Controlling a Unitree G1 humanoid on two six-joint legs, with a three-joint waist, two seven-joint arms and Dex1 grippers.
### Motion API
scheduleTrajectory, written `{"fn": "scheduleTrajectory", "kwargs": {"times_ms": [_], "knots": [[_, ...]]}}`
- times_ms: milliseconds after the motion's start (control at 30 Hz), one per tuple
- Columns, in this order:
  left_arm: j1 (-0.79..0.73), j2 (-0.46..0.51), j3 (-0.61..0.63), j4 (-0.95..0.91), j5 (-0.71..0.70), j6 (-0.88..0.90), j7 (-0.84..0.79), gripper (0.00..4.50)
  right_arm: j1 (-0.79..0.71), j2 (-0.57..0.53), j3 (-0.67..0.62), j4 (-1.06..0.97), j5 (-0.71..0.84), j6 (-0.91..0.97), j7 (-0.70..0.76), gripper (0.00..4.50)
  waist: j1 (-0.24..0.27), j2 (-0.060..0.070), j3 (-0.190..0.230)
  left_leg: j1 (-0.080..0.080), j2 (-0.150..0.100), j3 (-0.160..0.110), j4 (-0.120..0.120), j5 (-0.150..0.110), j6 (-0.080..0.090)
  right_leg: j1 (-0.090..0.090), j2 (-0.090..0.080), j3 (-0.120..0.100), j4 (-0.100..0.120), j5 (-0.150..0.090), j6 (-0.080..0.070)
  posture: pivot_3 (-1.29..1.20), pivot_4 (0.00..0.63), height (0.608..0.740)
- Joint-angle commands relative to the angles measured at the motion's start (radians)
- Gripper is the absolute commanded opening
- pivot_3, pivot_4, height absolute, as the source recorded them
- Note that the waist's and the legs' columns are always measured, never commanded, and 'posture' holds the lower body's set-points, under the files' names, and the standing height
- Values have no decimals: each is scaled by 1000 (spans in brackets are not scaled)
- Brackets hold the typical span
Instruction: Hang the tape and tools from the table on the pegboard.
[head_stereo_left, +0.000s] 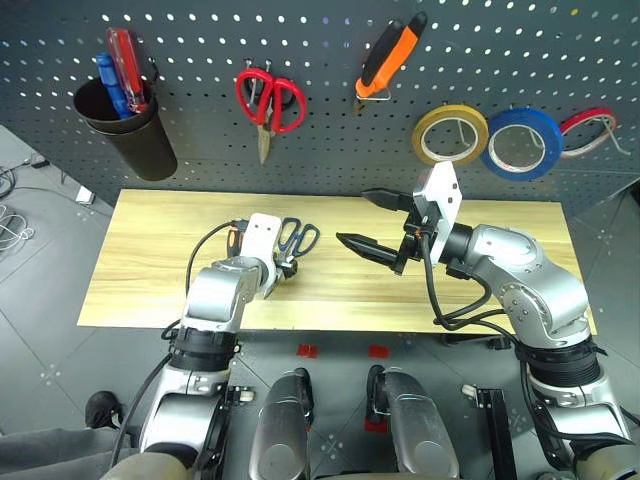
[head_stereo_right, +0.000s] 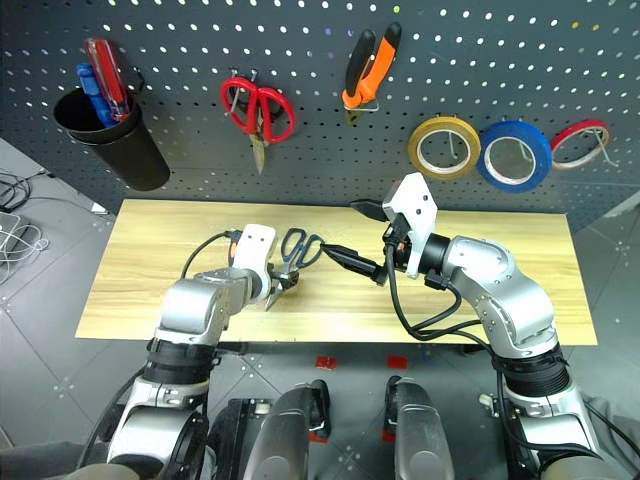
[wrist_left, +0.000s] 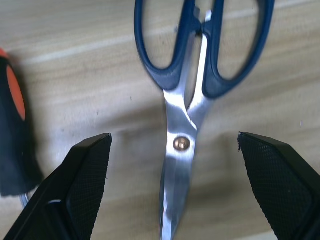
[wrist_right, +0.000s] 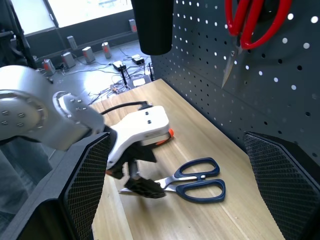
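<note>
The scissors' finger loops need to stay free for a hook. My left gripper should next grab the scissors' blades at the pivot screw (wrist_left: 181, 144).
The steel scissors (head_stereo_left: 300, 238) lie flat on the table (head_stereo_left: 150, 260), their dark finger loops toward the pegboard (head_stereo_left: 330, 150). My left gripper (wrist_left: 173, 137) is open and angled down over them, one finger on each side of the blades (wrist_left: 180, 165), not touching. The screwdriver's orange-black handle (wrist_left: 12, 130) lies beside that gripper, mostly hidden under it. My right gripper (head_stereo_left: 355, 218) hangs open and empty above the table, right of the scissors. The pliers (head_stereo_left: 390, 55) and the yellow-tan tape (head_stereo_left: 450, 133) hang on pegboard hooks.
Red-looped scissors (head_stereo_left: 268, 100) hang on the board left of the pliers. Blue (head_stereo_left: 525, 142) and red (head_stereo_left: 590, 130) tape rolls hang right of the yellow one. A black cup (head_stereo_left: 125, 125) at the board's left holds red and blue screwdrivers.
</note>
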Motion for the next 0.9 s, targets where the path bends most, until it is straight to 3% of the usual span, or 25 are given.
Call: {"fn": "scheduleTrajectory", "kwargs": {"times_ms": [33, 167, 233, 600, 900], "knots": [[-19, -18, -4, 96, -4, -41, -16, 4247, 7, -6, 0, -39, -4, -11, -1, 4500, 0, 0, 0, 0, 0, 0, 0, 0, 0, 0, 0, 0, 0, 0, 0, -4, 349, 740], [-37, -19, -10, 136, -3, -5, -19, 4247, 11, -12, 7, -44, -15, -9, -4, 4500, -1, 0, 0, 0, 0, -1, 0, 1, 0, 0, 0, -1, 1, 0, 0, -13, 349, 740], [-33, -12, -14, 130, -1, -8, -24, 3866, 14, -13, 6, -46, -18, -9, -5, 4500, -1, 0, 0, 0, 0, -1, 0, 1, 0, 0, 0, -1, 1, 0, 0, -13, 348, 740], [-45, -11, -24, 176, 6, -36, -38, 721, 20, -7, 9, -48, -28, -10, -11, 4500, 0, 0, 0, 1, 0, -1, 0, 1, 0, 2, 0, -1, 1, 0, 0, -16, 354, 740], [-4, 28, -38, 76, 1, -23, -78, 638, 18, -9, 6, -42, -32, -16, -15, 4500, -1, 0, 0, 1, 0, -1, 0, 1, 0, 2, 0, 0, 0, 0, 0, -14, 348, 740]]}}
